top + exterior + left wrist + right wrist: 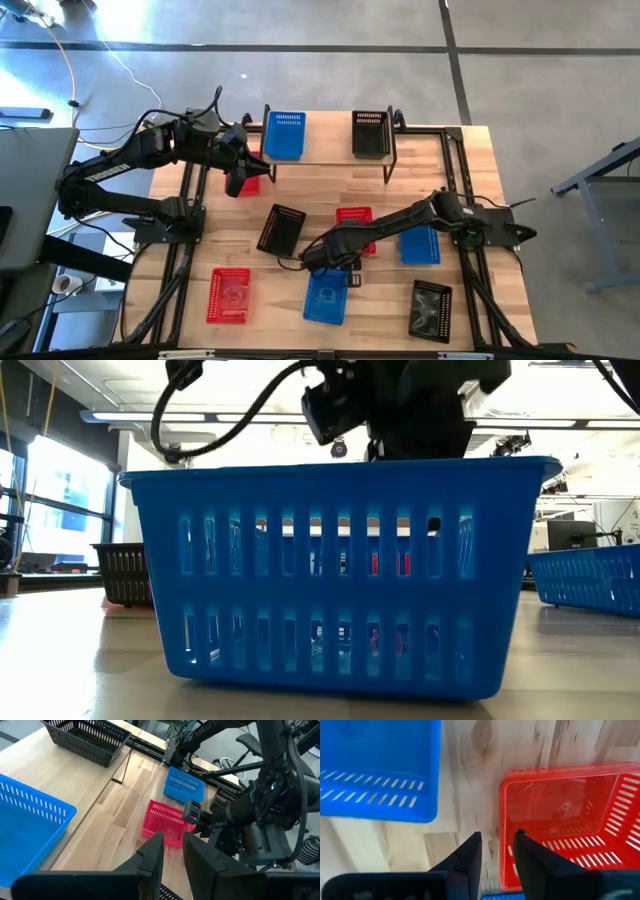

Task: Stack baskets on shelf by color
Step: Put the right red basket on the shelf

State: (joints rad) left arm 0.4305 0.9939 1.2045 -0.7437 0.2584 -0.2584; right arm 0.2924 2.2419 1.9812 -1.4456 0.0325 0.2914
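The right gripper grabs the red basket by the rim of its short side [503, 835] next, to set it between the blue and black ones on the shelf.
The shelf [330, 158] at the far side carries a blue basket [284, 135] and a black basket [369, 133]. A red basket [355, 228] lies mid-table, partly under my right arm. My right gripper [497, 847] points down over its end, open. One finger stands outside the red basket's short wall [503, 815] and one inside, above the rim; I see no touch. A blue basket [327, 295] sits just nearer. My left gripper [172, 850] hovers open by the shelf's left end, over another red basket [252, 172], with nothing between its fingers.
Loose on the table are a black basket [281, 228], a red basket [229, 295], a blue basket [420, 243] and a black basket [431, 310]. The near blue basket [340, 570] fills the low view. Bare wood lies between the shelf and the loose baskets.
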